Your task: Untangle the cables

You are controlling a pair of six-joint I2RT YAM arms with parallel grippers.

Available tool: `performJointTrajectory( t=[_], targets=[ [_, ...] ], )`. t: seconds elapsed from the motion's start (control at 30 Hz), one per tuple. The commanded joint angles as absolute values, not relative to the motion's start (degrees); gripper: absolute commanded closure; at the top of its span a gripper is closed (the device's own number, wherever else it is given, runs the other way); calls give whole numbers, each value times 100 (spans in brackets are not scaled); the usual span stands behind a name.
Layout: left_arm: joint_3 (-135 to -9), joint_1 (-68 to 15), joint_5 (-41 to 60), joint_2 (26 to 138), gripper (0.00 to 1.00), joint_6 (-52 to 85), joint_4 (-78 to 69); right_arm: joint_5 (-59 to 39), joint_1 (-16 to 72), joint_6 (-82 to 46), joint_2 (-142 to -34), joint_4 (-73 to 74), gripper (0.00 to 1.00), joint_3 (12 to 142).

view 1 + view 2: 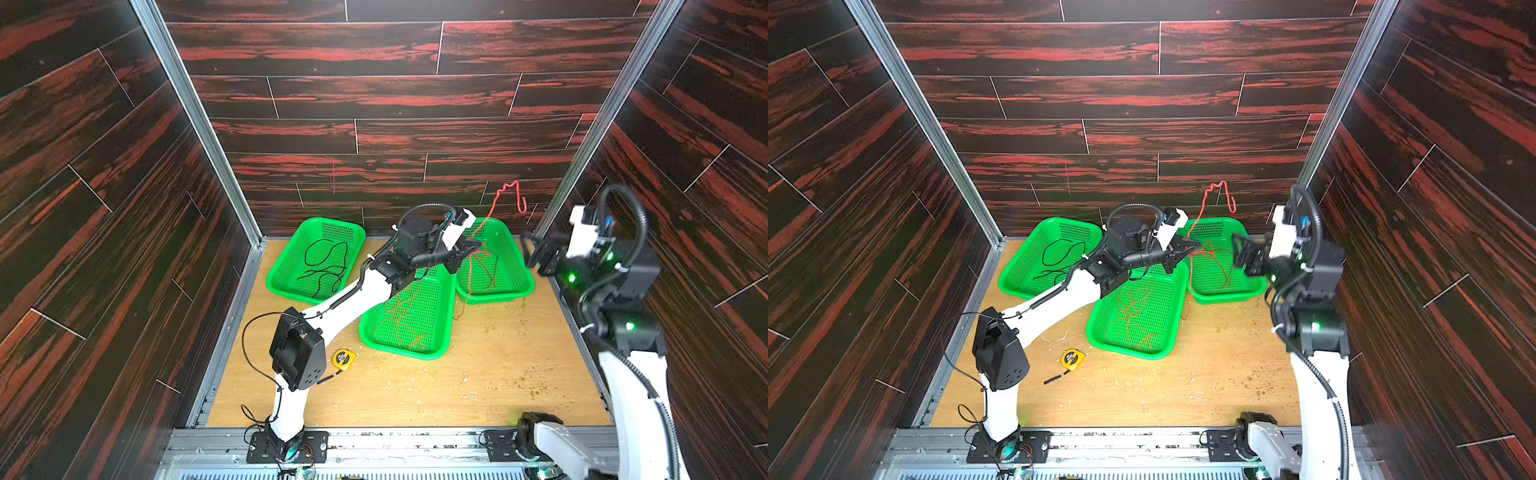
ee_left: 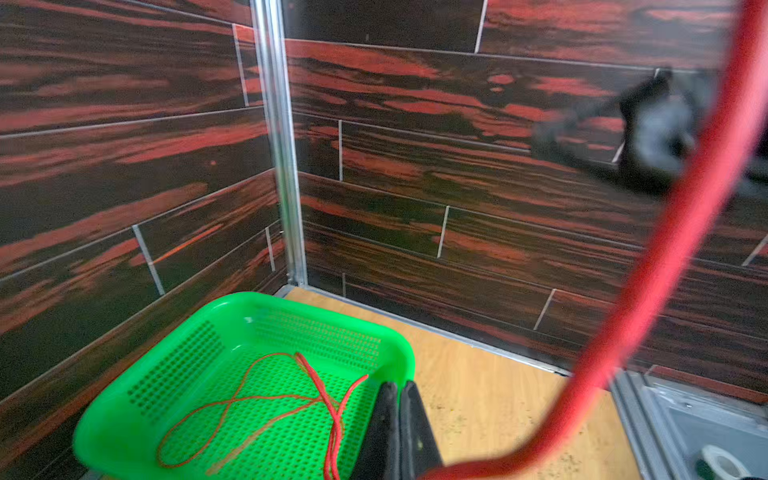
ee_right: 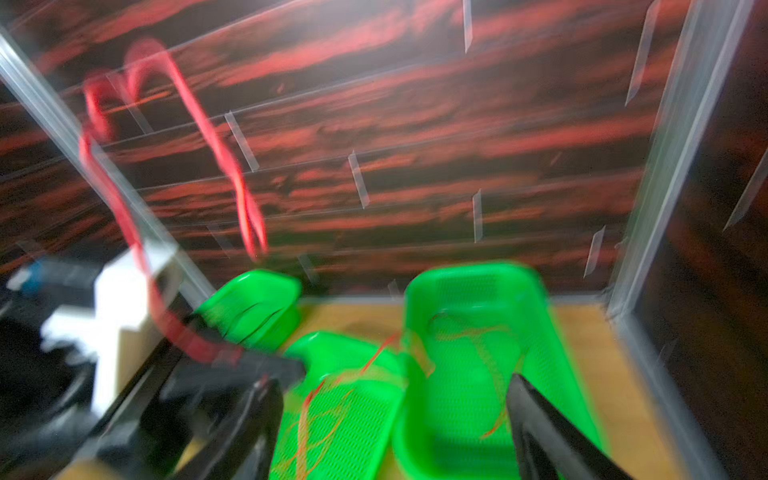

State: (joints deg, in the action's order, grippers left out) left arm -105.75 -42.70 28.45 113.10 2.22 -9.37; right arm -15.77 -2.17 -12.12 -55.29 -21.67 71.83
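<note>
My right gripper will next grab the red cable's loose part hanging below my left gripper, to pull the cable apart and untangle it.
Three thin cables show in both top views. The black cable [image 1: 328, 266] [image 1: 1059, 257] loops in the left green basket [image 1: 274, 282]. The orange cable [image 1: 401, 320] [image 1: 1133, 311] [image 3: 328, 411] lies in the middle basket [image 1: 415, 355]. The red cable [image 1: 517, 191] [image 1: 1225, 187] [image 2: 665, 266] [image 3: 220, 153] rises from the right basket [image 1: 528, 282] high against the back wall. My left gripper [image 1: 476, 247] [image 1: 1194, 247] [image 2: 399, 386] is shut on it over that basket. My right gripper [image 1: 536, 253] [image 1: 1246, 255] [image 3: 392, 382] hangs open beside the basket, holding nothing and blurred.
A yellow tape measure [image 1: 344, 358] and a short black stick [image 1: 1054, 378] lie on the wooden floor in front of the baskets. Dark wall panels close in the back and both sides. Crumbs dot the floor at the right. Thin orange strands also lie in the right basket.
</note>
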Motion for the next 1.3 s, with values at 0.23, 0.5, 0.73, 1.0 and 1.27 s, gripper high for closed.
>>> performJointTrajectory(
  t=[0.23,0.5,0.73,1.0,1.27],
  targets=[
    [-10663,-4245,2699,10842,100,195,-1019,-3981,285,-2715,-5877,-752,28,5545],
    [-10527,-4280,2664,10749,100,202,-1098,-4050,670,-2681,-6803,-511,31,5897],
    [-10303,-4296,2605,10566,100,181,-1161,-3492,729,-2794,-7157,-491,85,6066],
    [-9395,-3890,2302,9733,100,-16,-871,-2791,76,-2897,-6295,-580,100,5578],
    [-8804,-3487,2147,9133,100,-90,-882,-2822,-1094,-2789,-5963,-927,100,5359]
  ],
)
